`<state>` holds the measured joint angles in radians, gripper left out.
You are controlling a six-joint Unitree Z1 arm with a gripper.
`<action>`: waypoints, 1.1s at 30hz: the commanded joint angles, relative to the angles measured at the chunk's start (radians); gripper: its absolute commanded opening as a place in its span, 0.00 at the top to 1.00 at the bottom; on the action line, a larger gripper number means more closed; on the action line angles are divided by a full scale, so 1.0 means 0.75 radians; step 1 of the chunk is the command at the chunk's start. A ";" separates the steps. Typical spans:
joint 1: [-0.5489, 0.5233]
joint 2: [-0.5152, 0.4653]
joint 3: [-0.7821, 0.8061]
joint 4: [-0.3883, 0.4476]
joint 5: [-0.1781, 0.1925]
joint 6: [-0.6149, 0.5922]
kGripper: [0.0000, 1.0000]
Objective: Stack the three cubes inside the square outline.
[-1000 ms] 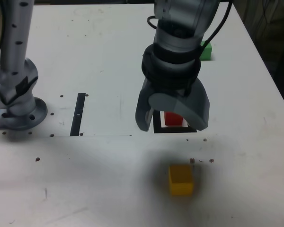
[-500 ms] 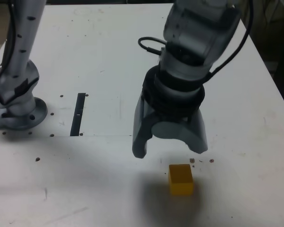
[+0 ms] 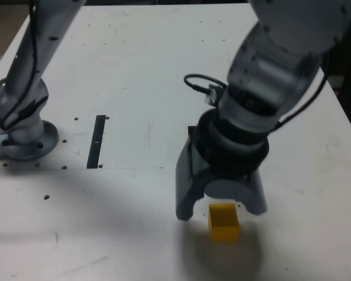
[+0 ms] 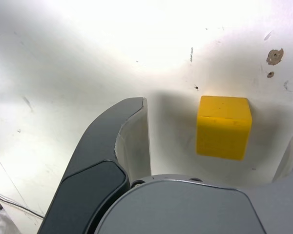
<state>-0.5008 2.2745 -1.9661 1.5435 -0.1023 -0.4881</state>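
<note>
I'm too high over the yellow cube [image 3: 223,225] and would miss if I closed now. I should lower my gripper about 3 cm first, then close on the cube.
The yellow cube [image 3: 223,225] sits on the white table near the front edge, seen in the wrist view as a solid yellow block [image 4: 223,127]. My gripper [image 3: 221,211] is open and hangs just above it, with one finger [image 4: 132,141] on each side of the cube and clear gaps between. Nothing is held. The arm hides the red cube, the green cube and nearly all of the square outline; only a dark sliver [image 3: 190,130] shows by the wrist.
The arm's base [image 3: 23,137] stands at the exterior view's left. A thin black strip [image 3: 96,140] lies beside it. Small dark specks dot the table [image 3: 128,70]. The table's right edge runs close to the arm.
The gripper has moved from above the red cube in the outline toward the table's front and come down to just above the yellow cube. It stayed open throughout.
</note>
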 commanded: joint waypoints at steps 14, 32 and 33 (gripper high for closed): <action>-0.002 0.099 -0.055 0.000 -0.039 0.017 0.07; 0.016 0.138 -0.089 0.001 -0.046 0.032 0.54; 0.017 0.139 -0.091 0.001 -0.042 0.032 0.58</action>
<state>-0.4900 2.3720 -2.0301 1.5417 -0.1369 -0.4651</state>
